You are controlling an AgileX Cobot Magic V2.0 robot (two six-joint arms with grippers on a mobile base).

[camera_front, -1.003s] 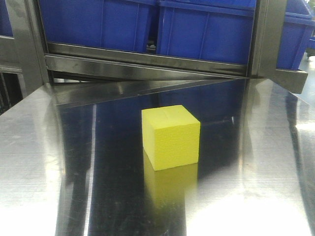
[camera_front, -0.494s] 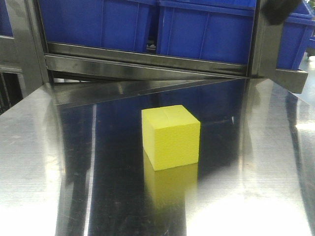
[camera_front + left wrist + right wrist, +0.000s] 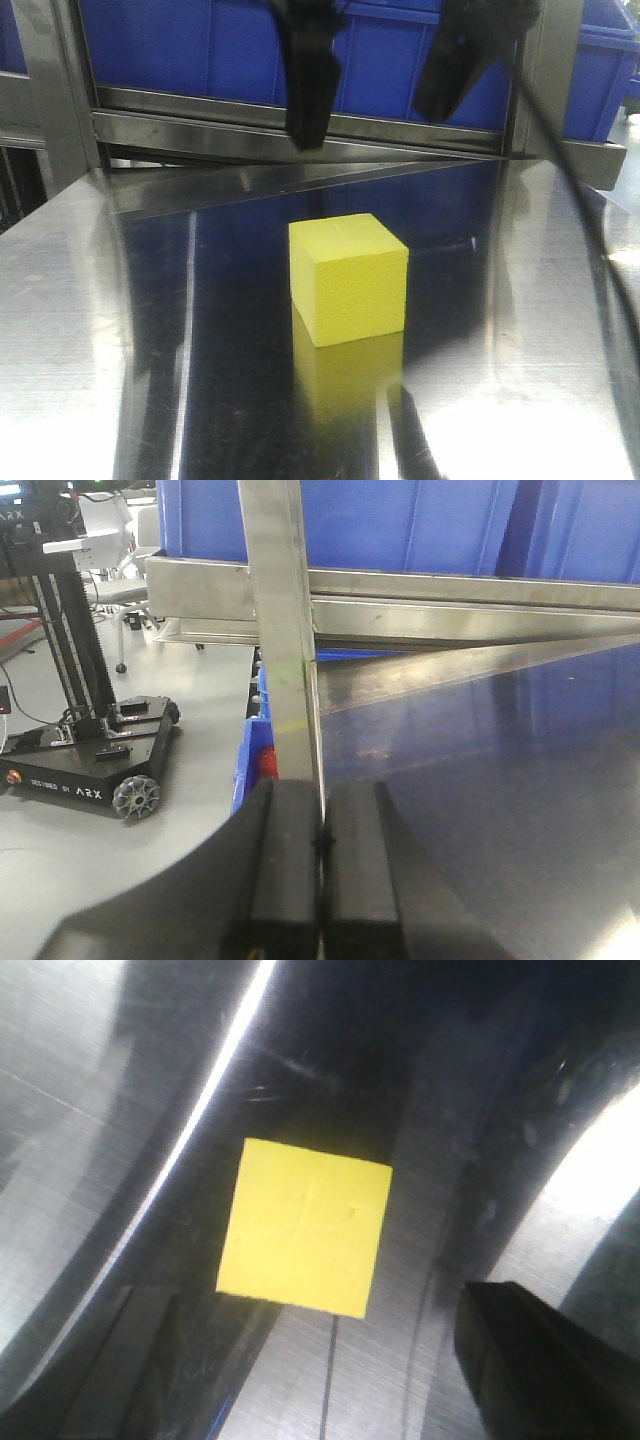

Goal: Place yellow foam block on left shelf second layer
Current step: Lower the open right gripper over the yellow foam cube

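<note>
My right gripper grabs the block's opposite sides next, to get the yellow foam block (image 3: 348,278) onto the shelf (image 3: 290,125).
The yellow foam block (image 3: 348,278) sits on the shiny steel table (image 3: 80,330), near its middle. My right gripper (image 3: 380,70) hangs above and behind it, open wide; its two black fingers (image 3: 305,75) stand one to each side. In the right wrist view I look straight down on the block (image 3: 305,1228), which lies just ahead of the open right gripper (image 3: 305,1345), apart from both fingers. My left gripper (image 3: 320,820) is shut and empty, by the shelf's upright post (image 3: 285,630) at the table's left edge. It does not show in the front view.
Blue plastic bins (image 3: 200,45) fill the shelf level behind the table, above a steel rail (image 3: 300,125). Steel uprights (image 3: 45,90) stand at left and right. A black wheeled base (image 3: 95,755) stands on the floor to the left.
The right gripper's open fingers have come down into the front view from the top, above the block. The block has not moved.
</note>
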